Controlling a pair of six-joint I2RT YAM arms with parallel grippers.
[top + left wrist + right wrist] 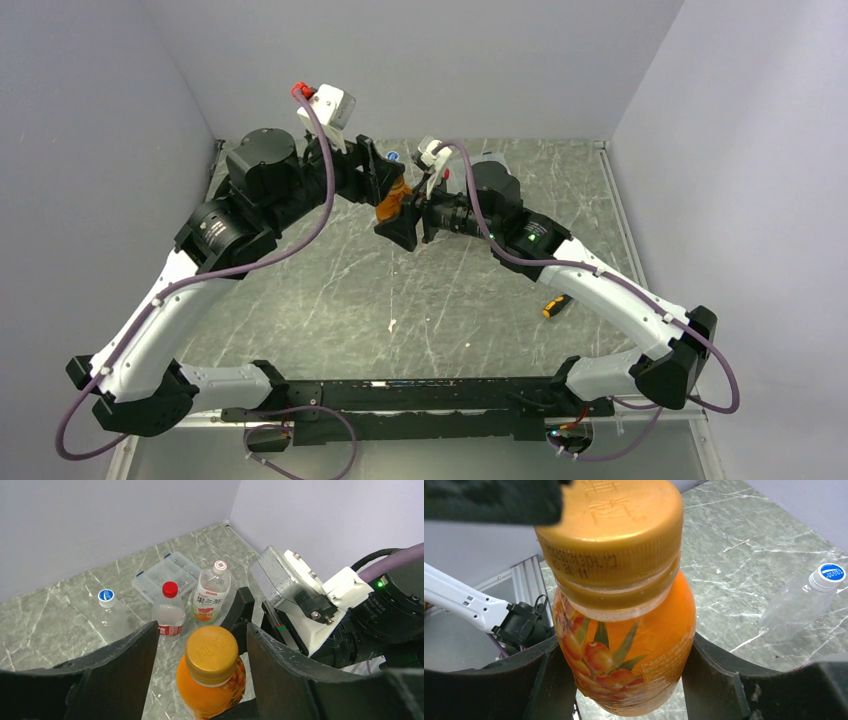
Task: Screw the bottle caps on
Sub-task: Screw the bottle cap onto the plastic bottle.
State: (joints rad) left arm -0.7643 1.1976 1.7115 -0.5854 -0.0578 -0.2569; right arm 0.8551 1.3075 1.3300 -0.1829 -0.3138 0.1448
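The left gripper's fingers are open around the orange cap. The cap would stay on the bottle's neck if the robot lifted its left gripper now.
My right gripper is shut on the belly of the squat bottle of orange liquid and holds it tilted above the table. The bottle's orange cap sits on its neck. My left gripper stands open around that cap from above, with a gap on each side. Both grippers meet at the table's far middle. Behind stand a red-capped bottle and a white-labelled bottle with a whitish cap. A clear bottle with a blue cap is to their left.
A flat clear compartment box lies near the back wall behind the bottles. A yellow-and-black screwdriver lies on the table beside the right arm. Walls enclose the table at the back and on both sides.
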